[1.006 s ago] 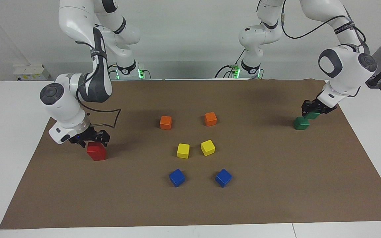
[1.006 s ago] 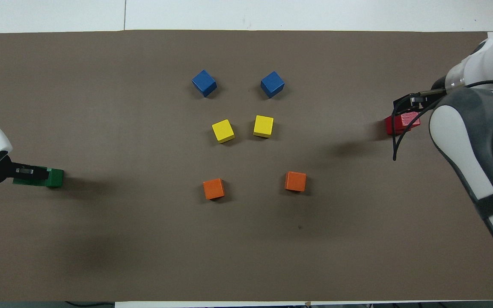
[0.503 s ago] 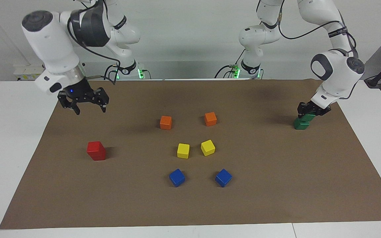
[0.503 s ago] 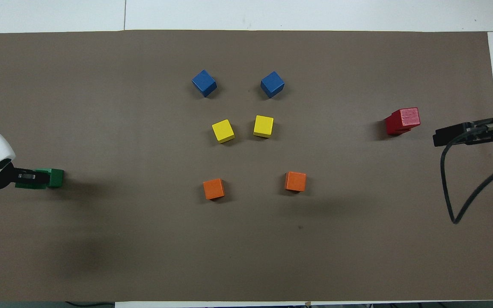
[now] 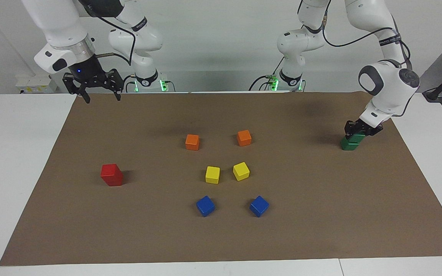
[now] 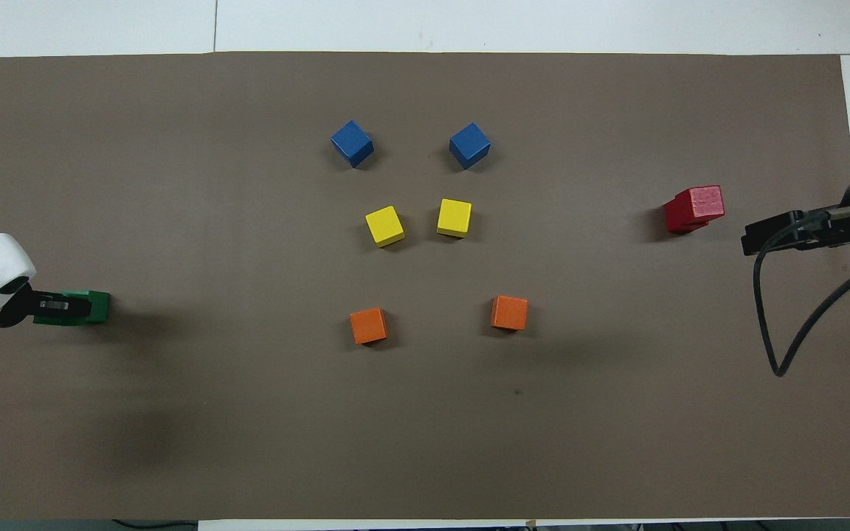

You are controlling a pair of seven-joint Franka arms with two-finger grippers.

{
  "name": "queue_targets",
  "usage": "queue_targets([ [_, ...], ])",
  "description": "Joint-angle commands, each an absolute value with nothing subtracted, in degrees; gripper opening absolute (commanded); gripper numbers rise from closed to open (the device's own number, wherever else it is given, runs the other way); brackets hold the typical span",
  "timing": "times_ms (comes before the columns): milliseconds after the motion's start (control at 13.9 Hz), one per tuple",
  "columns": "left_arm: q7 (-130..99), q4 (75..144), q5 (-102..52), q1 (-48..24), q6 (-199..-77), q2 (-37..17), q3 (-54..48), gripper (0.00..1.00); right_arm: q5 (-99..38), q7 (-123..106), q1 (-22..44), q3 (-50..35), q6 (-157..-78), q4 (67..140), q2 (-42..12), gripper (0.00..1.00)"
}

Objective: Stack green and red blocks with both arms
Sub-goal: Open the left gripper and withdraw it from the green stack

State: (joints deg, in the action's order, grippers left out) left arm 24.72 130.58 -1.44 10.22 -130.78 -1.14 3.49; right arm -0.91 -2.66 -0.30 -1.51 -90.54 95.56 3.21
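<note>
The upper green block (image 5: 356, 135) sits on the lower green block, so it is now time for my left gripper to open.
Two red blocks stand stacked (image 5: 111, 174) toward the right arm's end of the mat; the stack also shows in the overhead view (image 6: 694, 208). My right gripper (image 5: 102, 96) is open and empty, raised high over the right arm's end of the mat, well apart from the red stack. My left gripper (image 5: 359, 128) is shut on the upper green block (image 5: 356, 135), which sits on the lower green block (image 5: 348, 145) at the left arm's end. In the overhead view the left gripper (image 6: 49, 307) covers most of the green blocks (image 6: 97, 307).
Two orange cubes (image 5: 192, 142) (image 5: 244, 138), two yellow cubes (image 5: 212, 174) (image 5: 241, 171) and two blue cubes (image 5: 205, 206) (image 5: 259, 206) lie in pairs mid-mat. The brown mat (image 5: 320, 214) covers the white table.
My right gripper let go of the red stack and rose up and toward the robots. My left gripper shifted the held green block onto the lower green one.
</note>
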Motion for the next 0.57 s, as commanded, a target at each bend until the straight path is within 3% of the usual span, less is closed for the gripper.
queue_targets([
  [0,25.31,131.92,-0.7,11.07,-133.07,-1.32,2.99,0.12,-1.76,-1.67,-0.88,-1.85,-88.95,94.39,2.9,1.0],
  [72,25.31,131.75,-0.7,10.99,-132.89,-1.32,2.99,0.99,-1.76,-1.67,-0.88,-1.85,-88.86,94.48,2.99,1.0],
  [503,25.23,125.35,-0.7,10.46,-123.86,-0.88,2.99,1.0,-0.62,-1.14,-0.79,-1.76,-88.42,94.57,3.16,1.0],
])
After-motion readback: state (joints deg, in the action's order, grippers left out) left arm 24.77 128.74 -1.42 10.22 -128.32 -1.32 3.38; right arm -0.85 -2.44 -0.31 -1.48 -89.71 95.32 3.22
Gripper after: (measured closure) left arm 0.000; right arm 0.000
